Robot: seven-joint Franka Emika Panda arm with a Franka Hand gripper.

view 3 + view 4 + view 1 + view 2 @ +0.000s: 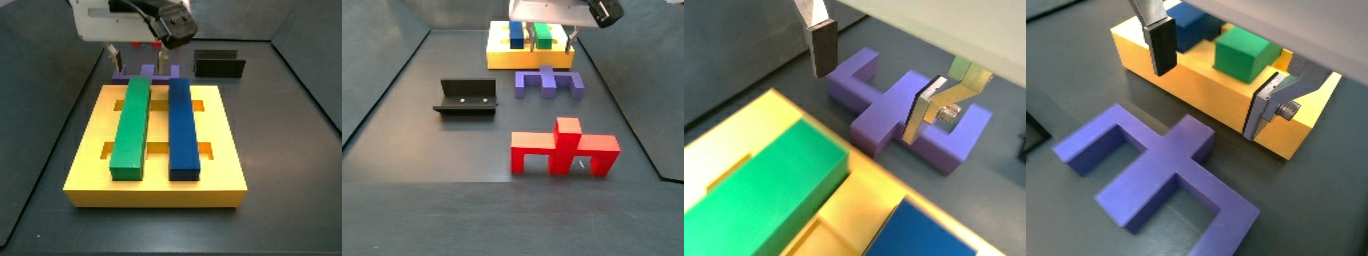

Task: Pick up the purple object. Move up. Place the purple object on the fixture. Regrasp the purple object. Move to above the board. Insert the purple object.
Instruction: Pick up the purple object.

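The gripper grabs the purple object by its middle peg (885,118) next, to set the purple object on the fixture.
The purple object (549,83) is a flat piece with several prongs. It lies on the dark floor between the yellow board (500,55) and the red object. It shows in both wrist views (898,118) (1153,175) and in a side view behind the board (147,73). My gripper (871,85) is open and empty. It hovers above the purple object's edge nearest the board (1213,80), with one finger (822,50) on each side and nothing between the pads. It also shows in both side views (142,55) (556,38).
The yellow board (94,150) carries a long green bar (131,125) and a long blue bar (183,125). The fixture (469,97) stands on the floor to one side of the purple object. A red pronged object (563,148) stands farther from the board.
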